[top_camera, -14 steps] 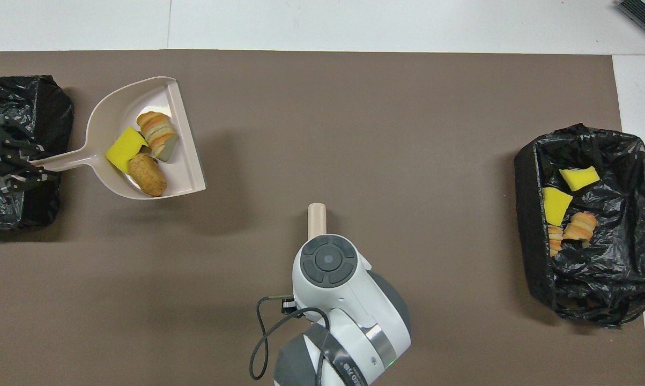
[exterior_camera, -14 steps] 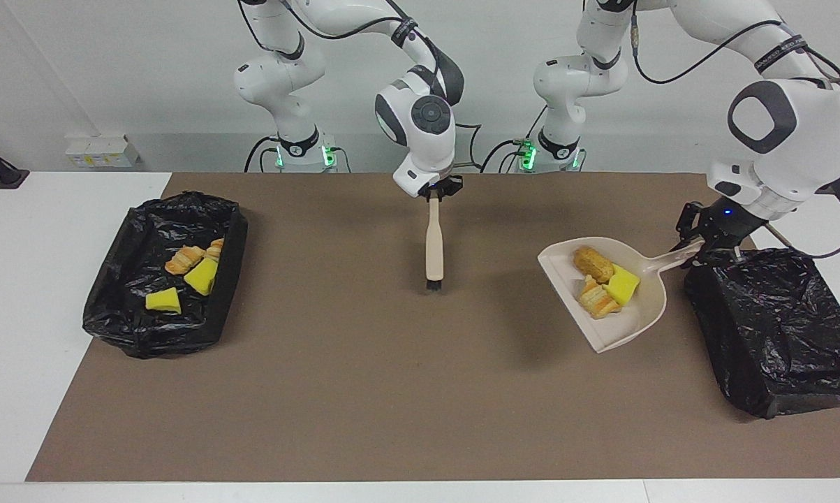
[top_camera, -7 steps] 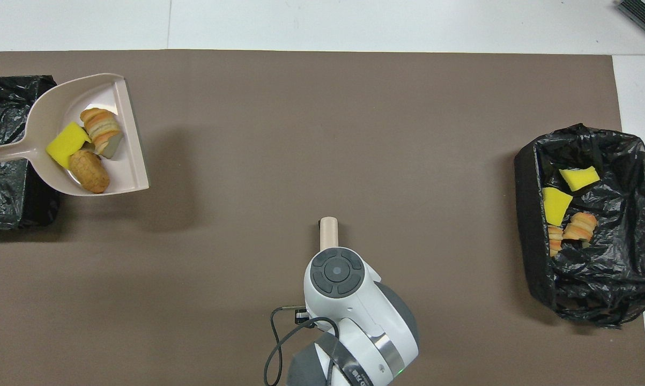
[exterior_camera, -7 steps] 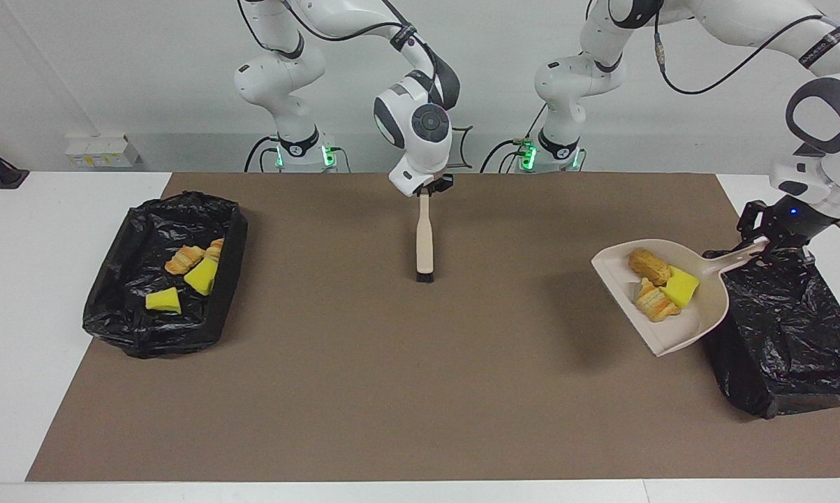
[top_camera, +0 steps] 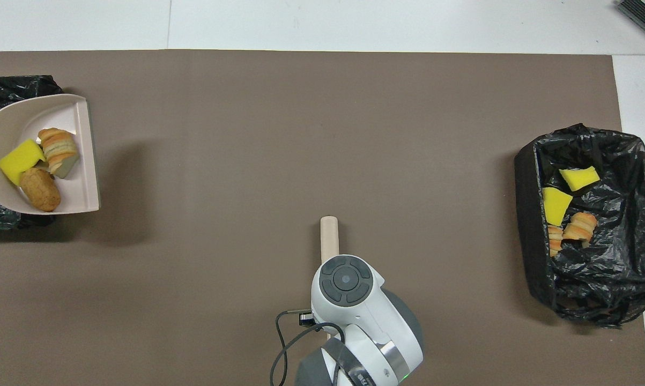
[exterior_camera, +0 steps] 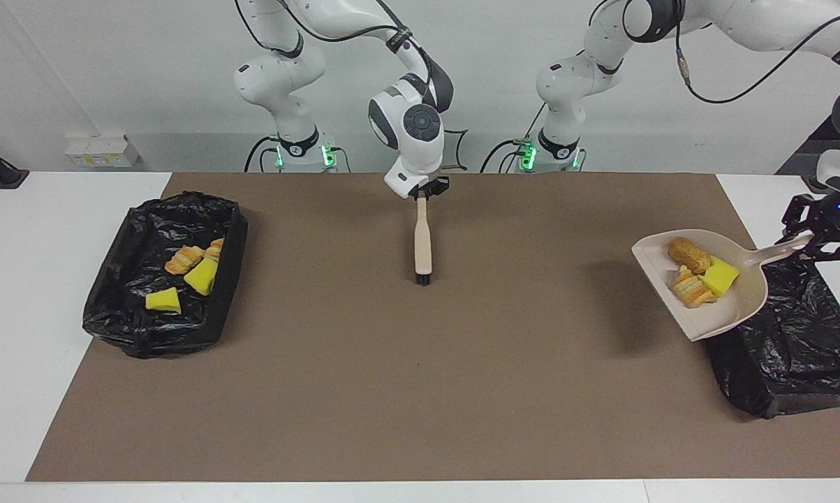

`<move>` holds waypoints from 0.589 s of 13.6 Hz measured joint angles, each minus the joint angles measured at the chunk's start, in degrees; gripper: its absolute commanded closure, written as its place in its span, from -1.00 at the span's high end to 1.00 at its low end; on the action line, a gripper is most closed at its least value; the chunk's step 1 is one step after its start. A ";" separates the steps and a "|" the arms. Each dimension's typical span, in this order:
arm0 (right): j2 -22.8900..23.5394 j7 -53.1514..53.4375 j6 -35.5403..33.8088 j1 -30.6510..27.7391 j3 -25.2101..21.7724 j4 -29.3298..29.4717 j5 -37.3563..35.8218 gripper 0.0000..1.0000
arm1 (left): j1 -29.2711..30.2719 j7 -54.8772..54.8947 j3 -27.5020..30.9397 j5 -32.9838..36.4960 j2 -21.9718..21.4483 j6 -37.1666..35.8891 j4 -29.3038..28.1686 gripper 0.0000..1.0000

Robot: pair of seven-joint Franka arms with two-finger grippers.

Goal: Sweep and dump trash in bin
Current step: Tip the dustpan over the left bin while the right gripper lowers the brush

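Note:
The beige brush [top_camera: 330, 237] is low over the brown mat in the overhead view and would rest there, so my right gripper should open.
My left gripper [exterior_camera: 814, 236] is shut on the handle of a beige dustpan [exterior_camera: 730, 318], held raised over the edge of a black-lined bin [exterior_camera: 797, 363] at the left arm's end of the table. In the dustpan [top_camera: 83, 161] lies trash: a yellow sponge chunk [exterior_camera: 718, 276] and two tan bread bits [exterior_camera: 688, 255]. Only the pan shows in the overhead view, over that bin [top_camera: 11, 86]. My right gripper [exterior_camera: 423, 192] is shut on the handle of a beige brush [exterior_camera: 423, 241], which lies bristles down on the mat's middle [top_camera: 329, 236].
A second black-lined bin [exterior_camera: 231, 258] stands at the right arm's end of the table. It holds two yellow sponge chunks [exterior_camera: 201, 276] and bread bits [exterior_camera: 184, 258]. A brown mat [exterior_camera: 420, 391] covers the table between the bins.
The left arm has carried the loaded dustpan toward its end of the table, from beside the bin to over its edge. The right arm has drawn the brush a little toward the robots.

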 measured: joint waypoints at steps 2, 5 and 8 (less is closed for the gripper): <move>0.00 -0.19 0.36 -0.03 -0.01 -0.26 0.00 0.99 | 2.00 3.38 0.04 1.89 0.80 -0.12 0.72 -1.00; 0.01 -0.19 0.88 -0.08 -0.08 -0.33 0.00 1.00 | 4.19 6.79 0.01 4.80 2.46 -0.22 2.52 -1.00; 0.01 -0.20 1.74 -0.90 -0.33 1.28 -0.22 1.00 | 4.78 7.63 -0.09 6.83 4.07 -0.27 4.36 -1.00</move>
